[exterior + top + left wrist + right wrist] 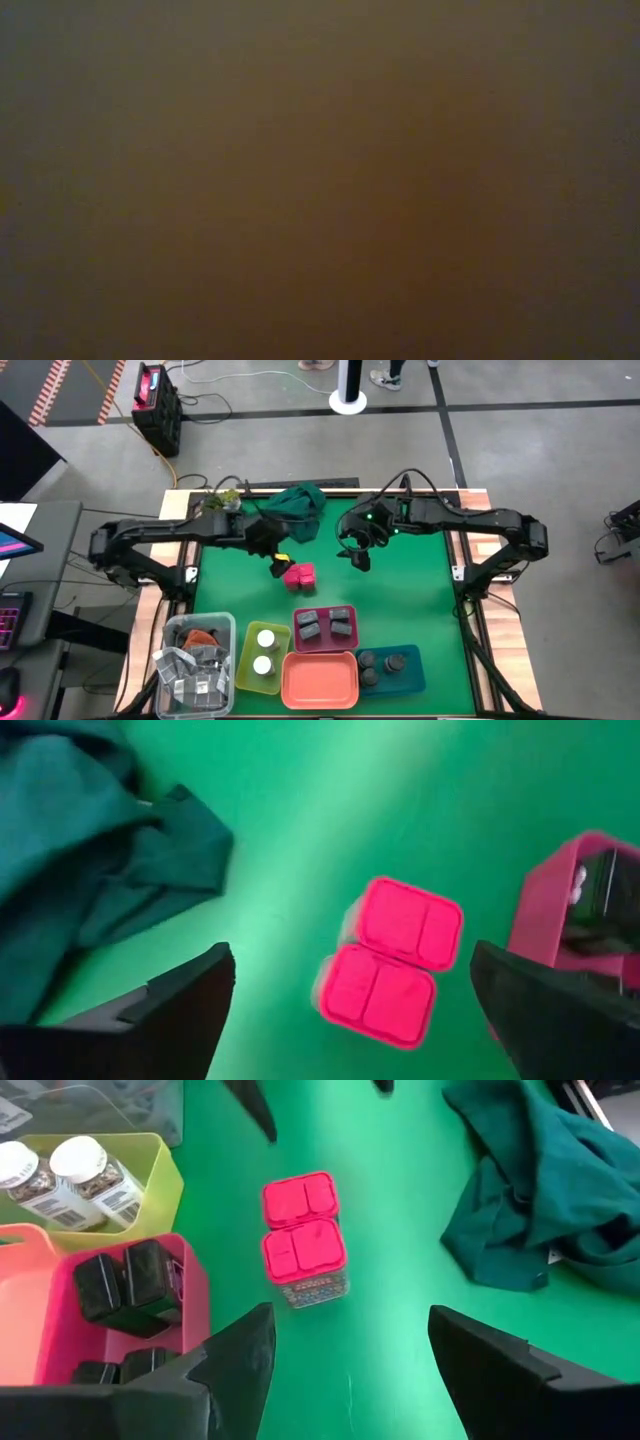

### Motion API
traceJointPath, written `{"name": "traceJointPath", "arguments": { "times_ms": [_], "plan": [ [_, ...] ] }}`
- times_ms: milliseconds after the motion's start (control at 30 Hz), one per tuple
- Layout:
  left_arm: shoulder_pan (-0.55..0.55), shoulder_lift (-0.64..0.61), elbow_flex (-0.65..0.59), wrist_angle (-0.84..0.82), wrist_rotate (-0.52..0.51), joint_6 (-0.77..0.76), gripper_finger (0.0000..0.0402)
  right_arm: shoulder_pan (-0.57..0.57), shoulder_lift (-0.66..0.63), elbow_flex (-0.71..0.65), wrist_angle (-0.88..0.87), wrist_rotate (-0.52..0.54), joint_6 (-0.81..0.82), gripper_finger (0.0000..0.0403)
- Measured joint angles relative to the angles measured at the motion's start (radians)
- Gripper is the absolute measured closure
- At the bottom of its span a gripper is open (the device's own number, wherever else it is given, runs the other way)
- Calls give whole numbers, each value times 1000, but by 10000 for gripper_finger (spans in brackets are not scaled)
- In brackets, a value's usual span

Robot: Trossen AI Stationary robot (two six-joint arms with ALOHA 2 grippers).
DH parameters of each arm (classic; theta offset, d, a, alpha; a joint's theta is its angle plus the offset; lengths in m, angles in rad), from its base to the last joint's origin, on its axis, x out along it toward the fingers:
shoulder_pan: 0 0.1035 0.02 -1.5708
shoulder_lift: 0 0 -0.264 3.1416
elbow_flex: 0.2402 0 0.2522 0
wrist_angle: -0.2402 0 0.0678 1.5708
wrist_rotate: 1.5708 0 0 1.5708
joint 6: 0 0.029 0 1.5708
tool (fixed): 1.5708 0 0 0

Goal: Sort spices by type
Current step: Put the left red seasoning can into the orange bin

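The pink-lidded spices need to be sorted into the orange tray (pixel 320 680). My left gripper next needs to grab a pink block by its lidded top (pixel 293 578) for that.
Two bright pink blocks (pixel 298 574) stand side by side on the green table, lids up; they show in the left wrist view (pixel 395 960) and the right wrist view (pixel 303 1230). My left gripper (pixel 276 563) hovers open just left of them, its fingers (pixel 170 1010) spread wide with the blocks ahead between them. My right gripper (pixel 358 556) hangs open to their right (pixel 350 1370), touching nothing. White-lidded jars (pixel 264 652) sit in the yellow tray, dark grey boxes (pixel 325 625) in the pink tray, dark round jars (pixel 385 665) in the blue tray.
The dark green cloth (pixel 297 503) lies crumpled at the far edge. An orange tray (pixel 320 682) sits at the near edge between the yellow and blue trays. A clear bin (pixel 195 660) of packets stands at the near left corner. The low view is dark and shows nothing.
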Motion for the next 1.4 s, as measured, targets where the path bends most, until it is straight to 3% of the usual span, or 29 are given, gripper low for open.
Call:
{"name": "traceJointPath", "arguments": {
  "times_ms": [200,600,1400],
  "plan": [
    [-9,113,0,-58,79,72,3,1,0,0,-56,1,8,114],
    [-13,145,0,-54,122,288,2,19,0,-1,-61,3,8,114],
    [-30,307,-1,-13,147,304,2,18,0,-1,-25,3,7,114]
  ]
}}
